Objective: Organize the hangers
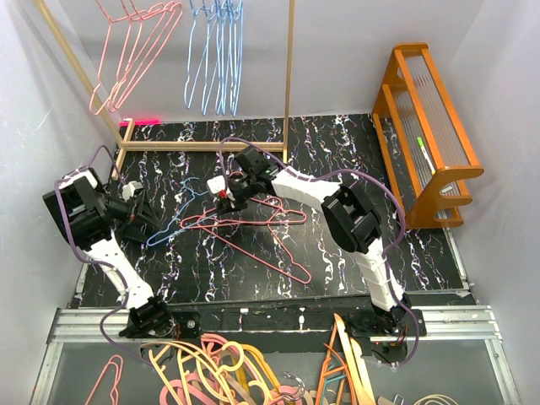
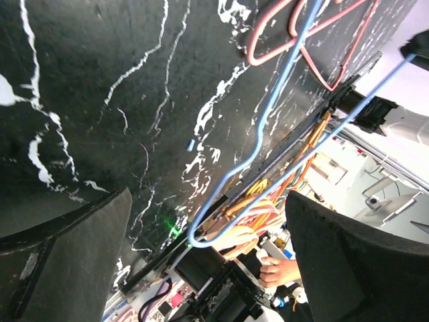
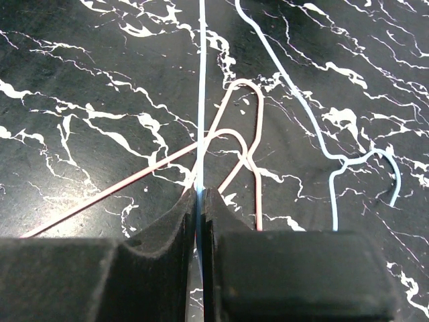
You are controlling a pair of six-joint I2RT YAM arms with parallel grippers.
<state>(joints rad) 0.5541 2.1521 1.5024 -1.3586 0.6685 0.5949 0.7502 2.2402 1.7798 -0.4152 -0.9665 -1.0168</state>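
The light blue wire hanger needs its hook free to hang on the rack, so the robot's left gripper should next grab the hanger by its rounded corner.
A light blue wire hanger lies partly lifted over the black marble table. My right gripper is shut on its straight wire; its hook rests on the table behind the wire, to the left of that gripper. My left gripper is open, and the blue hanger's rounded corner sits between its wide-apart fingers without touching them. Two pink-red wire hangers lie crossed at mid-table, their rounded corners just ahead of my right jaws. More pink hangers and blue hangers hang on the rack at the back.
The wooden rack's base bar and upright stand at the back. An orange wooden stand is at the right. A pile of thicker orange, pink and cream hangers lies below the table's near edge.
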